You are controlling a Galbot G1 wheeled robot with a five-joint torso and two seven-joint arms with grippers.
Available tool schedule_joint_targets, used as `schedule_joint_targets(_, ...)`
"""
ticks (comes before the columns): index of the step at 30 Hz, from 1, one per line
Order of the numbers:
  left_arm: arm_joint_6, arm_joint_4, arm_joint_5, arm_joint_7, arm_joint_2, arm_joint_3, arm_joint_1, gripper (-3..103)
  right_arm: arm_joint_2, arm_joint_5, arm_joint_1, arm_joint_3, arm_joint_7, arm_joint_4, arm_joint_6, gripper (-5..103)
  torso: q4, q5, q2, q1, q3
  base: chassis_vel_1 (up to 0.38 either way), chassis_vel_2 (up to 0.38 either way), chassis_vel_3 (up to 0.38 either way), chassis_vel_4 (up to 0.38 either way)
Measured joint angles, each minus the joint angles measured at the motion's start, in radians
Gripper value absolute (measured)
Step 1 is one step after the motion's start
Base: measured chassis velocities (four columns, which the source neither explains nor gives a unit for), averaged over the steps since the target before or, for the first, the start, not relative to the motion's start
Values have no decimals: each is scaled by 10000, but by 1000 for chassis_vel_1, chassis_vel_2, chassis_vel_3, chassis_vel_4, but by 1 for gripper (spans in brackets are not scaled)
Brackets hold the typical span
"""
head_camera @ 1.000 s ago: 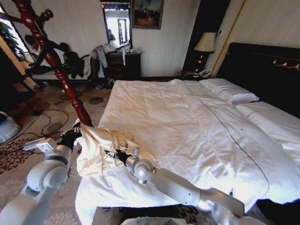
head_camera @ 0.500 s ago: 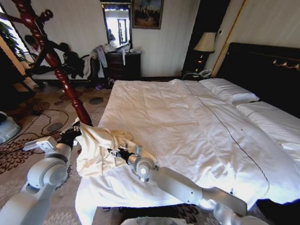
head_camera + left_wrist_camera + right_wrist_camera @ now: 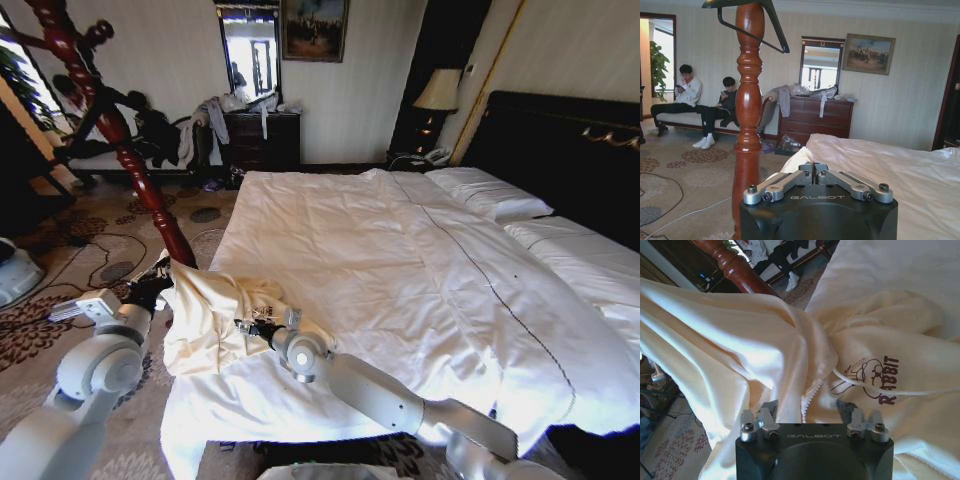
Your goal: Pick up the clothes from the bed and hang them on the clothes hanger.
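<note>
The garment's zipped fold stands up beside the slack printed panel [image 3: 875,377], so the right gripper should next pick up the garment by its zippered upper corner [image 3: 812,395].
A cream hooded garment with a "RABBIT" print, the clothes [image 3: 205,315] [image 3: 740,340], lies bunched on the near left corner of the bed [image 3: 400,250] [image 3: 890,265]. My left gripper [image 3: 158,285] [image 3: 815,172] is shut on the garment's left edge, just off the bedside. My right gripper [image 3: 245,326] [image 3: 807,410] is open over the garment's zipper, with a finger on either side of the fold. The black clothes hanger [image 3: 777,32] hangs at the top of the wooden stand.
The red-brown turned post of the coat stand [image 3: 150,190] [image 3: 747,115] rises right beside my left arm. A dark dresser [image 3: 262,140] stands at the far wall and a lamp [image 3: 438,90] beside the black headboard [image 3: 560,150]. Patterned carpet [image 3: 60,260] lies left of the bed.
My right gripper has shifted a little to the right over the garment, whose folds have hardly changed. The left arm has hardly moved.
</note>
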Motion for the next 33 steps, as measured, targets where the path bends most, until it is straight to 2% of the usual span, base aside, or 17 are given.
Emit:
schedule_joint_targets(1,0,-28,-5,-2,2,-23,26,0,48,0,-3,31,8,-98,0,59,1,0,0,0,0,0,0,0,0)
schedule_joint_targets(2,1,-38,-8,-3,10,-37,45,0,79,0,-3,66,9,-173,6,54,1,-1,1,-1,0,0,0,0,0)
schedule_joint_targets(4,2,-44,-10,-5,23,-51,56,0,121,0,-2,97,6,-251,33,54,1,0,0,0,0,0,0,0,0)
schedule_joint_targets(7,1,-47,-13,-11,39,-69,63,0,200,-10,9,186,-96,-384,177,37,1,0,0,0,0,0,0,0,0)
schedule_joint_targets(9,1,-48,-13,-12,36,-70,64,0,213,-25,11,218,-159,-396,234,37,1,0,0,0,0,0,0,0,0)
schedule_joint_targets(11,2,-49,-12,-14,20,-70,72,0,210,-34,12,255,-223,-389,310,26,1,0,0,0,0,0,0,0,0)
schedule_joint_targets(12,1,-49,-11,-14,18,-70,73,0,197,-37,9,257,-241,-367,335,26,1,0,0,0,0,0,0,0,0)
schedule_joint_targets(13,1,-45,-9,-16,21,-67,68,0,157,-47,-4,258,-285,-291,382,15,1,0,1,0,0,0,0,0,0)
schedule_joint_targets(14,1,-45,-9,-16,21,-67,68,0,157,-47,-4,258,-285,-291,382,15,1,0,1,0,0,0,0,0,0)
schedule_joint_targets(17,2,-13,-11,-21,56,-49,9,0,120,-72,-38,261,-325,-204,418,4,0,0,0,0,0,0,0,0,0)
schedule_joint_targets(20,2,1,-16,-24,72,-31,-22,0,126,-105,-52,273,-362,-204,435,1,1,0,1,0,0,0,0,0,0)
schedule_joint_targets(25,2,120,-50,-26,131,-17,-102,0,116,-221,-76,277,-552,-206,553,0,1,0,0,0,0,0,0,0,0)
schedule_joint_targets(30,-68,309,-258,-39,189,19,-307,0,-174,-1027,-147,321,-1400,106,1320,0,4,0,0,0,0,0,0,0,0)
schedule_joint_targets(32,-240,426,-607,-55,329,33,-546,0,-913,-1616,-257,705,-2278,841,1974,0,6,1,0,0,0,0,0,0,0)
schedule_joint_targets(33,-240,426,-607,-55,329,33,-546,0,-913,-1616,-257,705,-2278,841,1974,0,6,1,0,0,0,0,0,0,0)
